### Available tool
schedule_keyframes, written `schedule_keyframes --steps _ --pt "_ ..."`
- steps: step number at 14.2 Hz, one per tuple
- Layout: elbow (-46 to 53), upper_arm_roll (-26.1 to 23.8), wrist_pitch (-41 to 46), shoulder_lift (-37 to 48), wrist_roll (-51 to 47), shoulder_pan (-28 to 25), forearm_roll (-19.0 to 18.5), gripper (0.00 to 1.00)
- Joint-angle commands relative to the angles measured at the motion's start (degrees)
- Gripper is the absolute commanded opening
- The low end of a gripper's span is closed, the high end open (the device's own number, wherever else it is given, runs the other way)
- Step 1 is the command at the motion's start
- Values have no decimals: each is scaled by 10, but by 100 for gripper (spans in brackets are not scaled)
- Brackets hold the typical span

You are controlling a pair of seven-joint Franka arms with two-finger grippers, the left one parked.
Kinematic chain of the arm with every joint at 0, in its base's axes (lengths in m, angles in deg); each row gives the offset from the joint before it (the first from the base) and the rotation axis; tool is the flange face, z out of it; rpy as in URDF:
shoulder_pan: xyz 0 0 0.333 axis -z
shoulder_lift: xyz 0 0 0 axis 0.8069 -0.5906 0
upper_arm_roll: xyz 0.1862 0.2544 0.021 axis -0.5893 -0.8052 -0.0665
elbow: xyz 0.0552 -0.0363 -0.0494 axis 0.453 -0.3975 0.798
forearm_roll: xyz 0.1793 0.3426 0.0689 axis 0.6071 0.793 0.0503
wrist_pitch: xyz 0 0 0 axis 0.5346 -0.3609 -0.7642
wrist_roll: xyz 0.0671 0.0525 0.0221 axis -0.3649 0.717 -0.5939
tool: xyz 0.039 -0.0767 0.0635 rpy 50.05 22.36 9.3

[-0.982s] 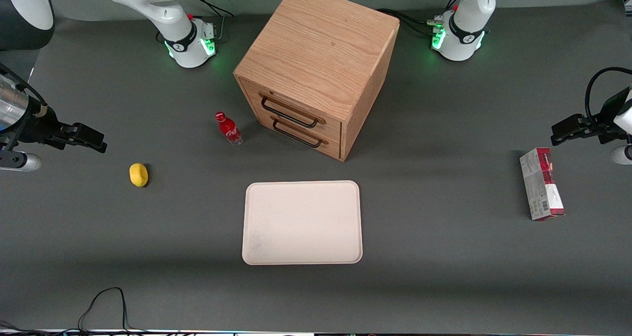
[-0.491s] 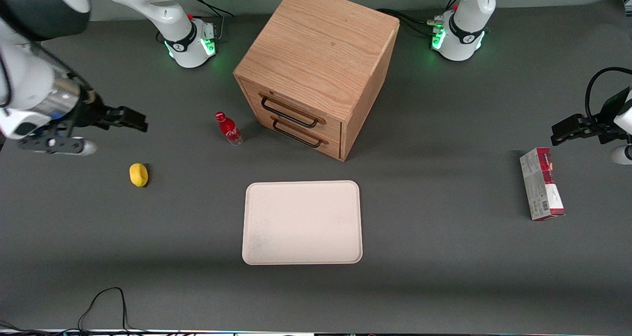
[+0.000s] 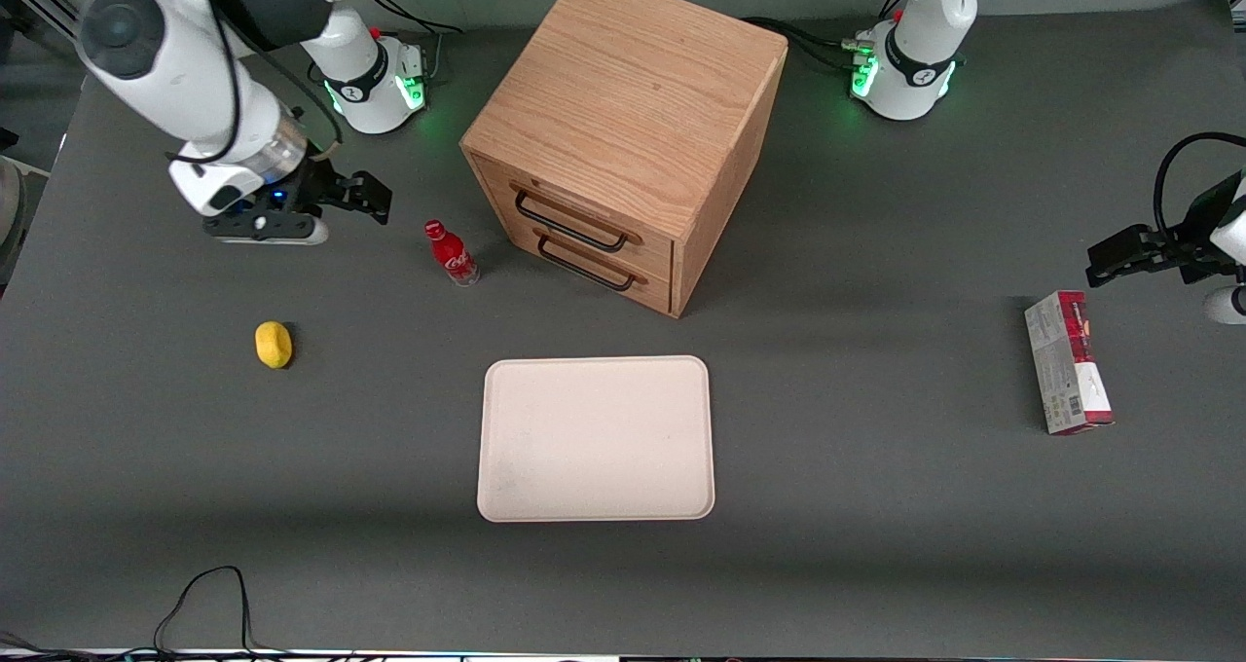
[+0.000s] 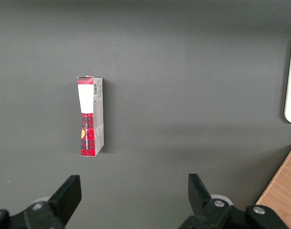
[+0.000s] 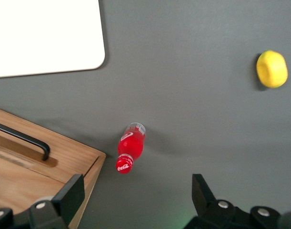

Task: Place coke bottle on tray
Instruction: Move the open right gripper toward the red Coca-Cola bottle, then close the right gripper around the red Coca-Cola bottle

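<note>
I need to grab the bottle by its capped top next with my gripper, to place the coke bottle on the tray.
The coke bottle, small and red with a red cap, stands upright on the grey table in front of the wooden cabinet's drawers. In the right wrist view the coke bottle shows from above, cap toward the camera. My gripper hovers above the table beside the bottle, toward the working arm's end and slightly farther from the front camera. It is open and holds nothing, and the bottle lies just ahead of the gripper. The pale tray lies flat and bare, nearer the front camera than the bottle; a corner of the tray shows.
The wooden drawer cabinet stands close beside the bottle, its edge near one finger. A yellow lemon lies nearer the front camera than my gripper. A red-and-grey carton lies toward the parked arm's end.
My gripper has swung in from the working arm's end of the table toward the bottle and farther from the front camera. The bottle, tray and lemon have not moved.
</note>
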Motion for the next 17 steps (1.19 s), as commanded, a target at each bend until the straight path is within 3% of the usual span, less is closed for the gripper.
schedule_keyframes --steps 1,7,17 --pt "-82 -8 -78 25 -11 -5 15 100" --pt "-184 -49 -228 0 -17 -18 40 100" --pt "-216 -57 -299 -48 -18 -26 40 99"
